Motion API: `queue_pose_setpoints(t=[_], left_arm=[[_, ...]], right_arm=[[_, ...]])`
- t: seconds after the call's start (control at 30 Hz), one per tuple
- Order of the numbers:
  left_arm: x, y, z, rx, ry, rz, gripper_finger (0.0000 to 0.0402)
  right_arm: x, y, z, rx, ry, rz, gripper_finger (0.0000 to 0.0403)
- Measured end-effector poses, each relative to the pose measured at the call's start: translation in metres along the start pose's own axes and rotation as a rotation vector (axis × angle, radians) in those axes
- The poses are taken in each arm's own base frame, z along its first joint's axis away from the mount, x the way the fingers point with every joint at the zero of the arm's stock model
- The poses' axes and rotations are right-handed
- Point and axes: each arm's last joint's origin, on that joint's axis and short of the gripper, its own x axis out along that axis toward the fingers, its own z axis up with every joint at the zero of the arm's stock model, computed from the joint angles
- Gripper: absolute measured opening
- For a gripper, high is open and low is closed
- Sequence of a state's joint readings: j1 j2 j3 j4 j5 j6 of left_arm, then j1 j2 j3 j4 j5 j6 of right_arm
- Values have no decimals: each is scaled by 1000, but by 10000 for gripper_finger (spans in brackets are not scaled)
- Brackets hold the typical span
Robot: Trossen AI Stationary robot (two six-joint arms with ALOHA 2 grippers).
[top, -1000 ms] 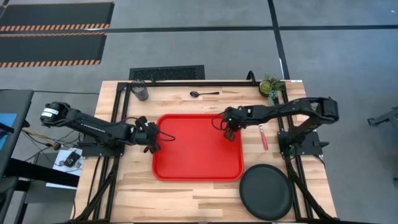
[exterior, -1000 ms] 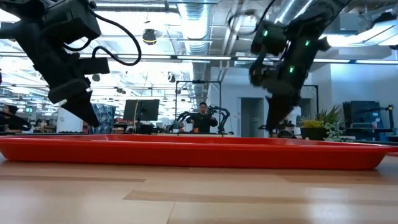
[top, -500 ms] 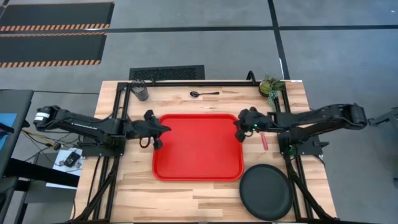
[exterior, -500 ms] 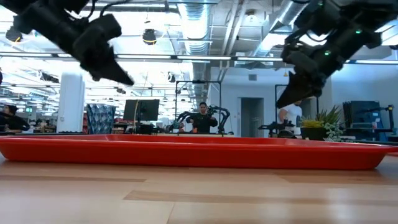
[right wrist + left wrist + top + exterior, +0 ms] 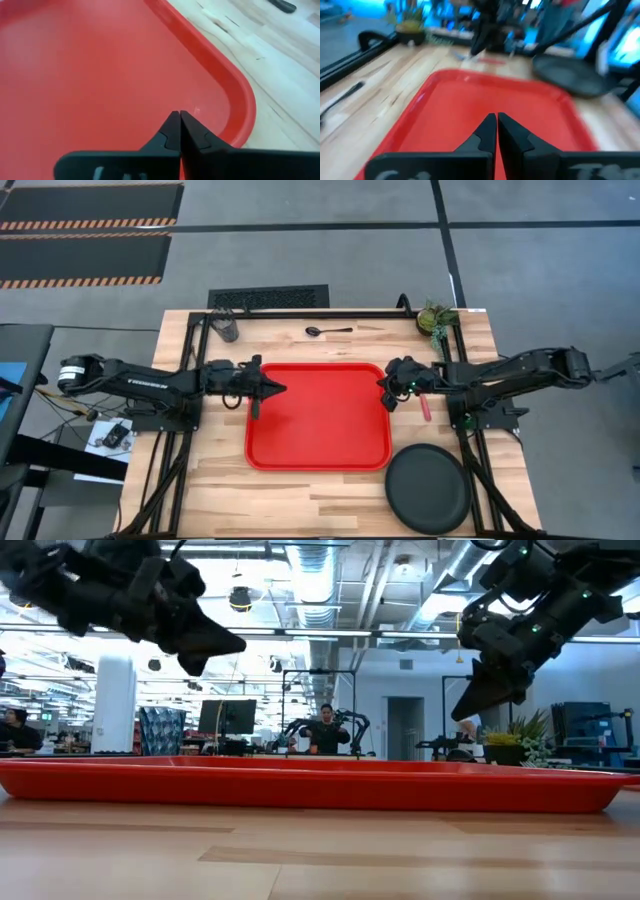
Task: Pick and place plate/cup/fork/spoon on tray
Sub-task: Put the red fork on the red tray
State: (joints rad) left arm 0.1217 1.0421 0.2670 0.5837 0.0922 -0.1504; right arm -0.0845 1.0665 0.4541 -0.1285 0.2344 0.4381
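Observation:
My right gripper needs to take hold of the fork by its handle (image 5: 426,409) next, so that it can set the pinkish fork on the red tray (image 5: 318,420).
The red tray (image 5: 318,420) lies flat on the middle of the table. My left gripper (image 5: 279,390) is shut and empty, held level above the tray's left edge, pointing right; it also shows in the low view (image 5: 236,642). My right gripper (image 5: 383,389) is shut and empty above the tray's right edge; the low view (image 5: 460,712) shows it too. The black plate (image 5: 428,489) lies on the table at the near right. The pinkish fork (image 5: 424,401) lies right of the tray. The black spoon (image 5: 327,331) and the dark cup (image 5: 227,326) sit beyond the tray's far edge.
A small potted plant (image 5: 437,318) stands at the far right corner. Black frame rails run along the table's far edge and both sides. Bare wood lies between the tray and the table's near edge, left of the plate.
My left gripper has risen from beside the tray's left edge, tipped from pointing down to level, and moved right over the tray. My right gripper has risen and drawn back toward the table's right edge, as its arm folded back. The tray has stayed in place.

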Motion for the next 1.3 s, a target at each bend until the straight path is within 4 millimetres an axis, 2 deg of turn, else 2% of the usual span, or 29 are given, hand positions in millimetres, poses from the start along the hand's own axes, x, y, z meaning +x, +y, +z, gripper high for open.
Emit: queue_pose_setpoints(t=[0.13, 0.3, 0.57, 0.93, 1.3], left_arm=[[-9, 2, -17, -48, -40, -11, 2], [-14, 4, -30, -57, -14, 2, 2], [-14, 3, -26, 17, -57, 7, 2], [-14, 3, -26, 28, -60, 14, 2], [-14, 3, -26, 27, -55, -14, 2]], right_arm=[[-7, 2, -4, 8, 24, 8, 5], [-25, 3, -14, 71, 112, -4, 13], [-46, -6, -30, 225, 316, -218, 25], [-40, -34, -31, 430, 416, -446, 125], [-17, -59, -31, 477, 586, -514, 132]])
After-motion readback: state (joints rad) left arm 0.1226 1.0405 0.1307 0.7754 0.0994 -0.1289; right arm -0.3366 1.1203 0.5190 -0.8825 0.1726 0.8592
